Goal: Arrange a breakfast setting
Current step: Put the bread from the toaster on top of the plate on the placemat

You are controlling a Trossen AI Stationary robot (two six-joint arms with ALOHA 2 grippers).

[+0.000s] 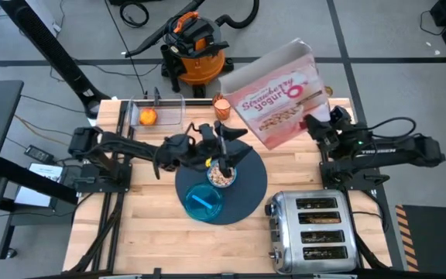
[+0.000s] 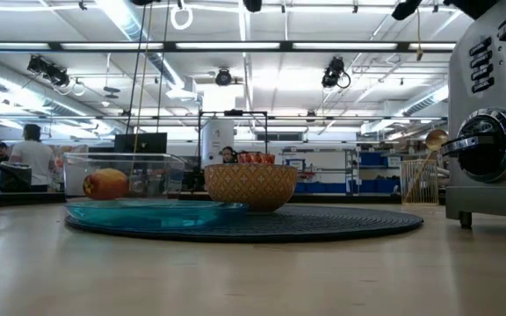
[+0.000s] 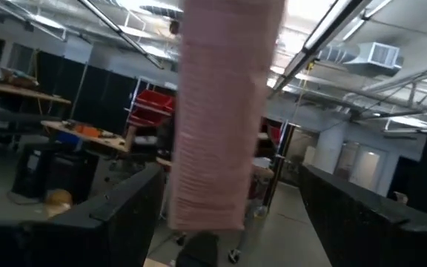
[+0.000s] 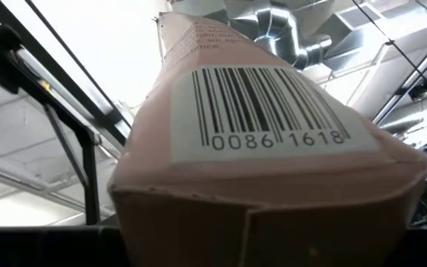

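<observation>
My left gripper will move the pink cereal box away from the filled bowl [image 1: 221,177] next, so it should grab the box by its narrow side panel.
The round dark mat [image 1: 246,190] lies at the table's middle. On it rest the teal plate [image 1: 204,203] and a small bowl [image 1: 222,177] with cereal in it. They also show in the low view as plate [image 2: 156,211] and bowl [image 2: 249,186]. My right gripper [image 1: 320,124] is shut on the pink cereal box [image 1: 277,101], high above the table's far side. My left gripper [image 1: 224,143] is open above the bowl, tipped up toward the box [image 3: 224,111]. The orange cup [image 1: 221,108] stands beyond the mat. The red-orange fruit [image 1: 147,117] lies in a clear container. I do not see the toast. My right gripper holds the cereal box at its end toward the table's right [image 1: 310,116], coming from the right. The box's barcode face [image 4: 273,111] fills the wrist view and hides the fingers. The box is lifted clear of the table and tilted.
The chrome toaster [image 1: 312,229] stands at the near right corner and shows in the low view [image 2: 495,114]. The clear container [image 1: 157,115] sits at the far left. An orange shop vacuum [image 1: 196,50] stands on the floor behind the table. Bare wood lies at the near left.
</observation>
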